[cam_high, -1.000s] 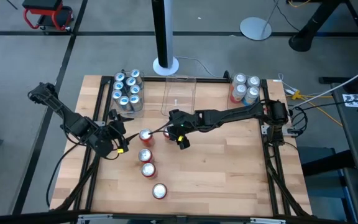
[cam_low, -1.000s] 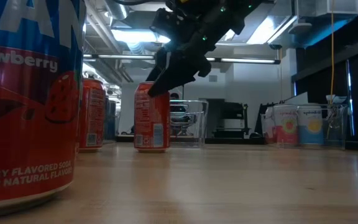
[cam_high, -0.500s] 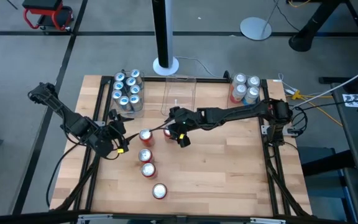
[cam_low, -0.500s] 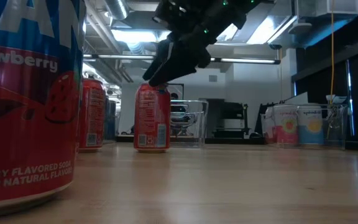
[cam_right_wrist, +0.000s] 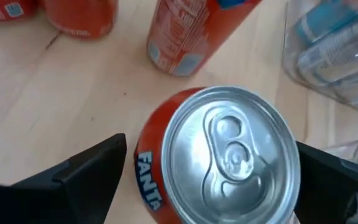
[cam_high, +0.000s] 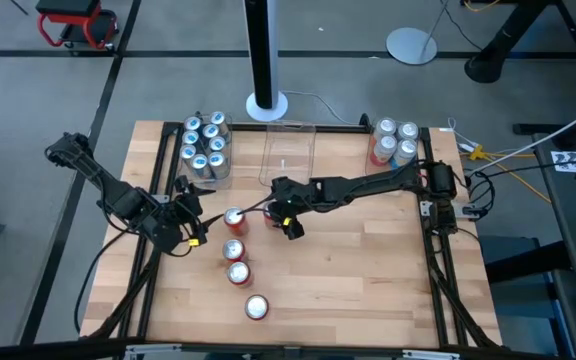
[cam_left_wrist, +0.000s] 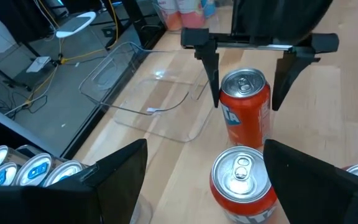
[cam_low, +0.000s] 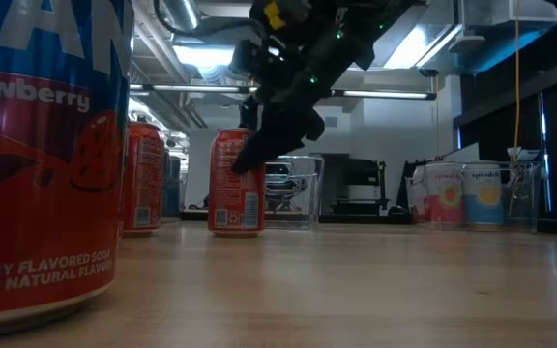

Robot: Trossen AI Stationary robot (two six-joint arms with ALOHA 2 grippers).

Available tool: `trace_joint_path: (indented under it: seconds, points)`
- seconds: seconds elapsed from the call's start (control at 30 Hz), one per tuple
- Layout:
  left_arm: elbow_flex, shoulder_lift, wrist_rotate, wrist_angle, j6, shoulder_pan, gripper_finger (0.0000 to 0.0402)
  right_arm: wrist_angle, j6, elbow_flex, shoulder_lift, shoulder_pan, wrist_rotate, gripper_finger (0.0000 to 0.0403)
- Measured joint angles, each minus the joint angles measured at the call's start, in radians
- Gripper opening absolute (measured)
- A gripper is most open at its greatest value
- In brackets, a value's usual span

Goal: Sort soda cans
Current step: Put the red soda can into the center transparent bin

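The robot's fingers reach down on both sides of the red soda can (cam_right_wrist: 225, 152) and would hold it now, so the right gripper should close on the can.
My right gripper (cam_high: 284, 216) reaches in from the table's right to the middle. It is open, pointing down, with one finger on each side of an upright red soda can (cam_right_wrist: 225, 152); the left wrist view shows a gap between each finger and this can (cam_left_wrist: 246, 102). My left gripper (cam_high: 188, 226) waits open near the left edge, facing a second red can (cam_left_wrist: 242, 180) that stands apart from it. More red cans stand in a row toward the near edge (cam_high: 234, 250), (cam_high: 238, 273), (cam_high: 257, 307).
A clear bin of blue-teal cans (cam_high: 204, 148) sits at the far left. An empty clear bin (cam_high: 288, 155) sits at the far middle, just beyond the right gripper. A bin with pale cans (cam_high: 394, 143) stands at the far right. Bare wood lies on the near right.
My right gripper has lifted slightly above the red can's top, then come down so that its fingers now stand alongside the can's upper part. The can has stayed upright in place.
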Motion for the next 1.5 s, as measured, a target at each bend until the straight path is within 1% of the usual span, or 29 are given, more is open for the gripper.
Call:
trace_joint_path:
  seconds: [0.23,0.4,0.47,0.63,0.8,0.9,1.27,1.4,1.5]
  points:
    - [0.0,0.0,0.0,0.0,0.0,0.0,0.0308,0.008,-0.026,0.0,0.002,0.001,0.035,0.0386]
    - [0.0,0.0,0.0,0.0,-0.004,0.0,0.0308,0.007,-0.026,0.0,0.01,0.001,0.039,0.0383]
    - [0.0,0.0,0.0,0.0,-0.003,0.0,0.0308,0.011,-0.031,0.0,0.01,0.001,0.046,0.037]
    - [0.0,0.0,0.0,0.0,-0.001,0.0,0.0308,0.012,-0.051,0.002,0.007,0.001,0.043,0.0314]
    - [0.0,0.0,0.0,0.0,0.0,0.0,0.0308,0.0,-0.08,0.001,-0.006,0.002,0.057,0.0313]
    - [0.0,0.0,0.0,-0.001,0.0,0.0,0.0308,-0.019,-0.104,-0.003,-0.044,0.008,0.081,0.0313]
    - [0.0,0.0,0.0,-0.001,0.0,0.0,0.0308,-0.027,-0.168,0.0,-0.277,-0.001,0.173,0.0311]
    - [0.0,0.0,0.0,0.0,0.0,0.0,0.0308,-0.047,-0.208,0.001,-0.333,-0.054,0.22,0.0311]
    - [0.0,0.0,0.0,0.001,0.007,0.0,0.0308,-0.066,-0.214,0.0,-0.338,-0.134,0.21,0.0311]
